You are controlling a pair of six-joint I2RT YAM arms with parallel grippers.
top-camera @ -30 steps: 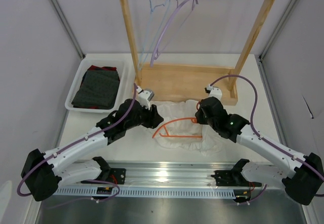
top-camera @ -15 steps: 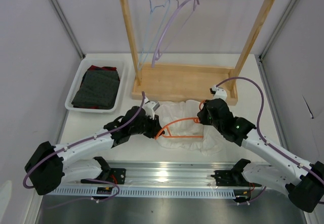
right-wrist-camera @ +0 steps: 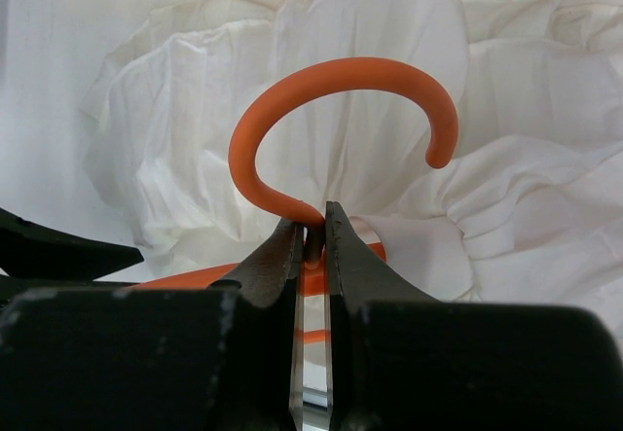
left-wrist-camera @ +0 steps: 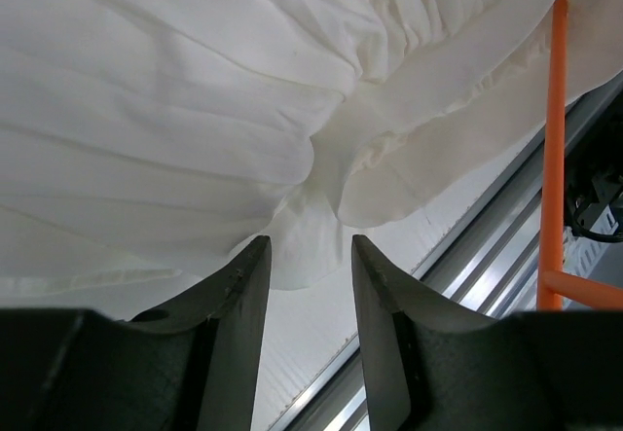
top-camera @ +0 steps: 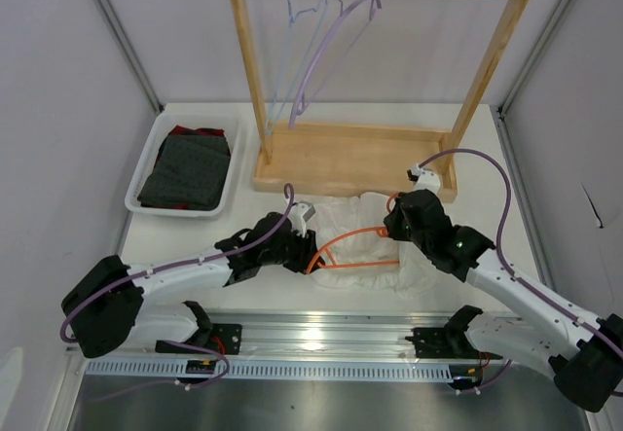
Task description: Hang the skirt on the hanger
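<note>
I will use my left gripper next to pull the skirt over the hanger, so it will grab the skirt [top-camera: 375, 256] by its edge fold [top-camera: 318, 267] beside the end of the hanger.
The white crinkly skirt [top-camera: 375, 256] lies on the table in front of the wooden rack. The orange hanger [top-camera: 348, 248] rests over it. My right gripper [right-wrist-camera: 311, 225] is shut on the hanger's neck just below its curved hook [right-wrist-camera: 331, 90], above the skirt [right-wrist-camera: 195, 110]. My left gripper [left-wrist-camera: 310, 256] is open, its fingertips at the skirt's near left edge [left-wrist-camera: 195, 110] with a fold of fabric just beyond them; an orange hanger bar [left-wrist-camera: 555, 129] runs along the right of that view. In the top view the left gripper [top-camera: 304, 246] is at the hanger's left end.
A wooden rack [top-camera: 360, 159] stands behind, with a lilac hanger [top-camera: 331, 42] and a pale blue hanger [top-camera: 297, 32] on its rail. A white bin [top-camera: 142, 173] at the left holds a dark dotted garment [top-camera: 187, 168]. A metal rail [top-camera: 321, 332] runs along the near edge.
My left gripper has moved right and nearer, onto the skirt's left edge by the hanger's end. My right gripper, holding the hanger's neck, has shifted slightly right.
</note>
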